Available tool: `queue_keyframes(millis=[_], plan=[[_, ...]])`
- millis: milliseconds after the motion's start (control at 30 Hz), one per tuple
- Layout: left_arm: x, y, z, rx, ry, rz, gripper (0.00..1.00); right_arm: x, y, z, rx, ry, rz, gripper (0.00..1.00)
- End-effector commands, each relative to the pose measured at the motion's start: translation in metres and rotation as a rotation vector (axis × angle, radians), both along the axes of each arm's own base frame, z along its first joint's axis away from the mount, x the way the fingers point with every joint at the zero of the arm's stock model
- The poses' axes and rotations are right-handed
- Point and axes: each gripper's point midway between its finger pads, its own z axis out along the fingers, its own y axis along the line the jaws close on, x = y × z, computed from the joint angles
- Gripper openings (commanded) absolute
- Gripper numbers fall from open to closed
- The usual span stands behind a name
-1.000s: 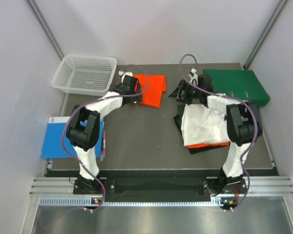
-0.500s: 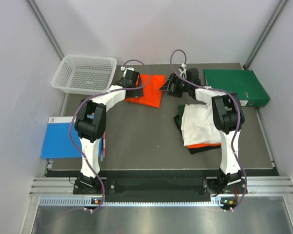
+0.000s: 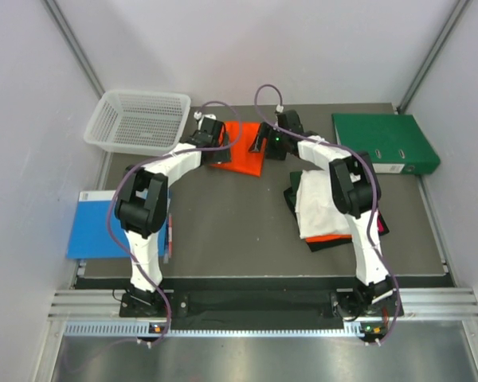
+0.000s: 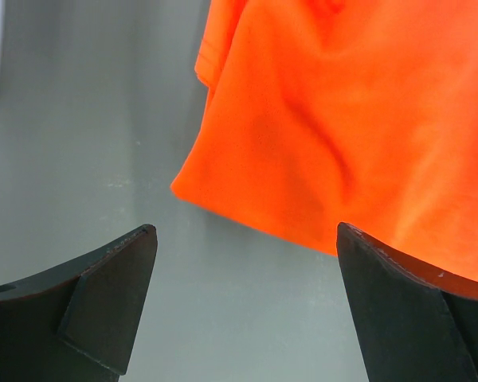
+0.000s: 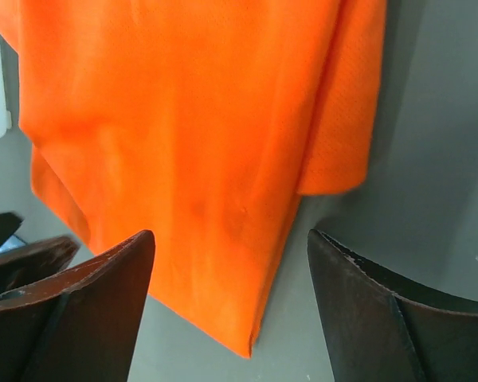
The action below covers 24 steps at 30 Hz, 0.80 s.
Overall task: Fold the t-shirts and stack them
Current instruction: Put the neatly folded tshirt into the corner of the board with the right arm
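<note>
My right gripper's fingers are still above the flat cloth, so it is too early to close on the orange shirt's edge. The gripper should move about 3 cm outward and about 3 cm to the left first.
A folded orange t-shirt (image 3: pixel 243 149) lies flat at the back middle of the table; it also shows in the left wrist view (image 4: pixel 342 119) and the right wrist view (image 5: pixel 191 143). My left gripper (image 3: pixel 214 148) is open and empty at the shirt's left edge, over its near corner (image 4: pixel 247 263). My right gripper (image 3: pixel 263 143) is open and empty at the shirt's right edge, straddling a corner (image 5: pixel 231 270). A stack of folded shirts, white (image 3: pixel 327 205) on top of orange (image 3: pixel 334 237) and black, lies at the right.
A white mesh basket (image 3: pixel 139 121) stands at the back left. A green binder (image 3: pixel 385 142) lies at the back right. A blue folder (image 3: pixel 88 225) lies at the left edge. Grey walls close in on three sides.
My right gripper has swung left from the white stack to the orange shirt's right edge. My left gripper has stayed at the shirt's left edge, shifting slightly.
</note>
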Motion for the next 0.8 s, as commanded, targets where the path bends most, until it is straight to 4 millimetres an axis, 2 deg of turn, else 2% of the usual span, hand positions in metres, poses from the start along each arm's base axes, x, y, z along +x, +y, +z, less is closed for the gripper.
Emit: queue_keyframes(millis=[0,33,67,100,133,167,200,233,267,300,333,400,467,500,533,567,600,633,667,700,733,767], plan=[[0.004,0.000,0.066,-0.043,-0.149,-0.006,0.99,0.002,0.004,-0.029,-0.070,0.033,-0.023,0.76],[0.003,0.001,0.071,-0.046,-0.158,-0.006,0.99,0.000,0.005,-0.042,-0.086,0.057,-0.024,0.76],[0.001,0.002,0.080,-0.055,-0.173,-0.003,0.99,-0.002,0.011,-0.046,-0.094,0.066,-0.016,0.74],[-0.001,0.002,0.085,-0.061,-0.182,-0.005,0.99,0.005,0.017,-0.040,-0.091,0.051,-0.017,0.67],[-0.002,0.002,0.092,-0.067,-0.194,-0.009,0.99,0.000,0.017,-0.057,-0.120,0.093,-0.018,0.61],[-0.004,0.003,0.105,-0.076,-0.218,-0.011,0.99,-0.004,0.023,-0.062,-0.133,0.105,-0.010,0.49],[-0.006,0.003,0.112,-0.085,-0.229,-0.013,0.99,0.003,0.031,-0.052,-0.123,0.086,-0.003,0.44],[-0.008,0.004,0.119,-0.090,-0.243,-0.016,0.99,0.000,0.027,-0.062,-0.177,0.098,-0.013,0.32],[-0.012,0.006,0.134,-0.101,-0.270,-0.017,0.99,-0.002,0.031,-0.064,-0.196,0.096,-0.005,0.26],[-0.014,0.007,0.143,-0.109,-0.287,-0.017,0.99,0.002,0.034,-0.055,-0.195,0.080,-0.003,0.21],[-0.018,0.008,0.158,-0.118,-0.318,-0.024,0.99,-0.004,0.029,-0.063,-0.227,0.115,0.006,0.11],[-0.023,0.011,0.171,-0.122,-0.340,-0.024,0.99,-0.007,0.028,-0.059,-0.249,0.117,0.016,0.00],[-0.029,0.016,0.185,-0.124,-0.367,-0.016,0.99,-0.010,0.017,-0.047,-0.298,0.097,0.010,0.00],[-0.032,0.017,0.189,-0.122,-0.374,-0.013,0.99,-0.018,0.009,-0.054,-0.325,0.114,0.014,0.00],[-0.034,0.019,0.191,-0.120,-0.376,-0.010,0.99,-0.017,0.004,-0.033,-0.337,0.068,0.014,0.00],[-0.037,0.024,0.195,-0.114,-0.380,0.002,0.99,-0.021,0.000,-0.029,-0.350,0.062,0.014,0.00],[-0.039,0.025,0.196,-0.109,-0.380,0.007,0.99,-0.035,-0.008,-0.038,-0.376,0.087,0.028,0.00],[-0.041,0.028,0.196,-0.106,-0.380,0.014,0.99,-0.033,-0.016,-0.016,-0.394,0.038,0.013,0.00],[-0.044,0.030,0.200,-0.105,-0.388,0.019,0.99,-0.037,-0.020,-0.011,-0.406,0.029,0.014,0.00],[-0.045,0.032,0.200,-0.103,-0.388,0.023,0.99,-0.048,-0.028,-0.018,-0.433,0.039,0.036,0.00],[-0.047,0.034,0.198,-0.098,-0.385,0.026,0.99,-0.050,-0.032,0.001,-0.432,0.008,0.031,0.00],[-0.049,0.036,0.200,-0.097,-0.389,0.030,0.99,-0.053,-0.037,0.004,-0.443,0.007,0.034,0.00]])
